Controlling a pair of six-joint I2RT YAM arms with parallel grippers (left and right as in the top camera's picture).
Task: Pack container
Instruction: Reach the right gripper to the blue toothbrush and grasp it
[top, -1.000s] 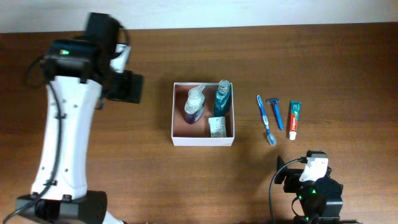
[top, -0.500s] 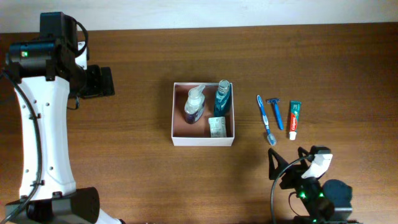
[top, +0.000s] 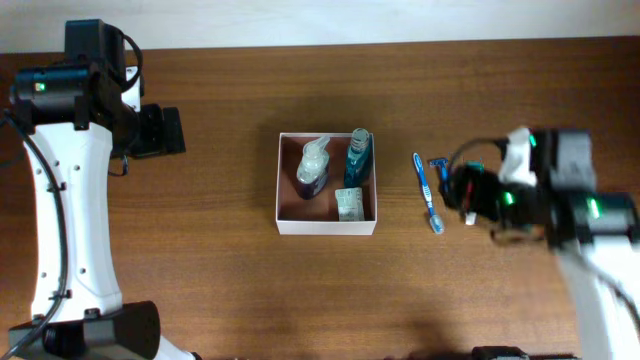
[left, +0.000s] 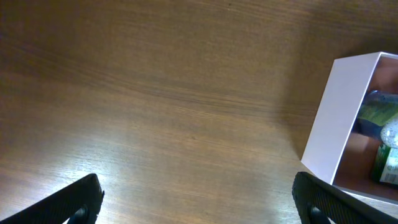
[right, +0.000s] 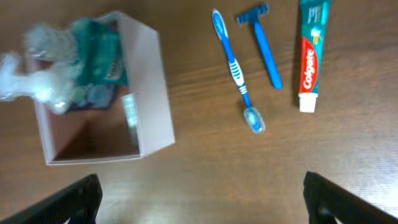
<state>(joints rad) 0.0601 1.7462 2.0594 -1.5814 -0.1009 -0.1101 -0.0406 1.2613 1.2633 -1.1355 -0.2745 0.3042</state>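
My right gripper is to grab the blue toothbrush (top: 427, 192) next, across its striped middle with the ends free. Then I will pack the toothbrush lengthwise in the container.
The container (top: 326, 227), a square white-walled box with a brownish-pink floor, sits mid-table. It holds a clear pump bottle (top: 314, 167), a teal bottle (top: 357, 158) and a small packet (top: 349, 204). To its right lie a blue toothbrush (top: 427, 192), a blue razor (top: 439, 163) and a toothpaste tube (right: 309, 56). My right gripper (top: 468, 192) is open and empty, hovering over the razor and toothpaste; its fingers (right: 199, 202) frame bare table in front of them. My left gripper (top: 160, 131) is open and empty, far left of the container (left: 336, 118).
In the right wrist view the container (right: 155, 93) is at left, the toothbrush (right: 233, 65) and razor (right: 264, 43) at top centre. The left arm's white body runs down the left side of the table. The table's far edge is at the top.
My right arm has swung from the table's front edge up to the toiletries right of the container. My left arm moved left, away from the container, then held still.
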